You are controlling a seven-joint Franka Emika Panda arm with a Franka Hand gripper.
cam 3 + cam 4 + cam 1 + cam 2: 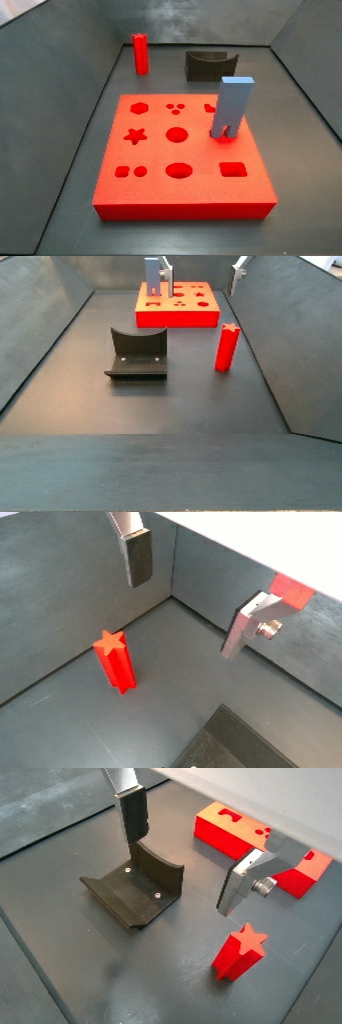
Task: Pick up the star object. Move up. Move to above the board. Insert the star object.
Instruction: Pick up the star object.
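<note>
Next, my gripper grabs the star object's upper end (139, 39) (111, 643) to insert the star object into the board's star-shaped hole.
The star object (139, 53) is a slim red peg standing upright on the dark floor near the far wall, and it shows in the other side view (229, 348) and in both wrist views (116, 662) (241, 953). The board (201, 195) is a flat red block with cut-out holes, and it also shows in a side view (178, 319) and in a wrist view (221, 838). My gripper (185, 617) (181, 876) hangs open and empty above the floor, apart from the peg, which stands off to one side of the fingers.
A light-blue forked block (231, 108) (156, 274) stands in the board. A dark grey arch-shaped block (136, 890) (207, 63) (138, 353) lies on the floor beside the peg, under one finger in the wrist view. Grey walls enclose the floor.
</note>
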